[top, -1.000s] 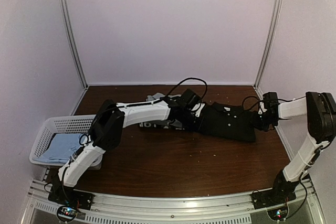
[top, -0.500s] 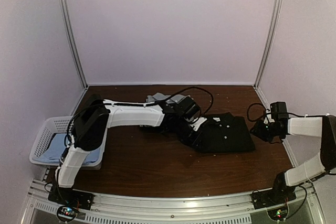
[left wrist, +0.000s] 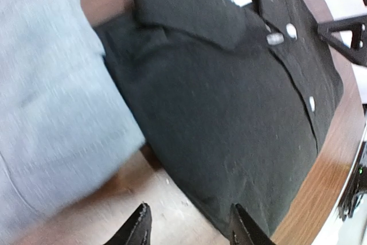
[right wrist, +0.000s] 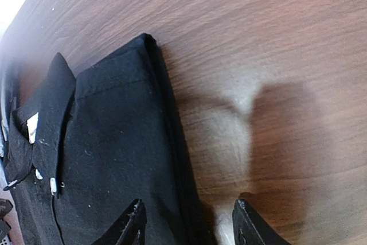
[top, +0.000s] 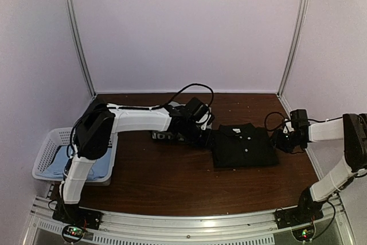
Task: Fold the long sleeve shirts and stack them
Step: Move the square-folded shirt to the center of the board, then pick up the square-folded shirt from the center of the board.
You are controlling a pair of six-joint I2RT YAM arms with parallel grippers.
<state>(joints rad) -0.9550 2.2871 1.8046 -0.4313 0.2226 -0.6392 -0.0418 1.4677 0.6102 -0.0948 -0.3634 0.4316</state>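
Note:
Next, my left gripper grabs the black shirt by its side edge nearest the greyish shirt, opposite my right gripper, to stack the black shirt still folded.
A black long sleeve shirt [top: 243, 147] lies folded in a compact rectangle right of the table's middle, collar toward the back. My left gripper [top: 205, 134] is at its left edge, open, with only bare table and the shirt's hem [left wrist: 252, 199] between the fingertips [left wrist: 140, 229]. My right gripper [top: 280, 140] is at its right edge, open, straddling the folded edge [right wrist: 172, 159] without gripping it. A greyish shirt [top: 167, 136] lies left of the black one, partly under my left arm, and shows in the left wrist view [left wrist: 46, 96]. A light blue shirt [top: 60, 163] rests in the basket.
A white lattice basket [top: 51, 137] sits at the table's left edge. The enclosure's walls and metal posts [top: 77, 32] close in the back and sides. The brown table [top: 189, 190] stretches toward the arm bases.
Both grippers have opened and let go of the black shirt, which now lies nearer the front. The left gripper has drawn back to its left edge; the right has moved in toward its right edge.

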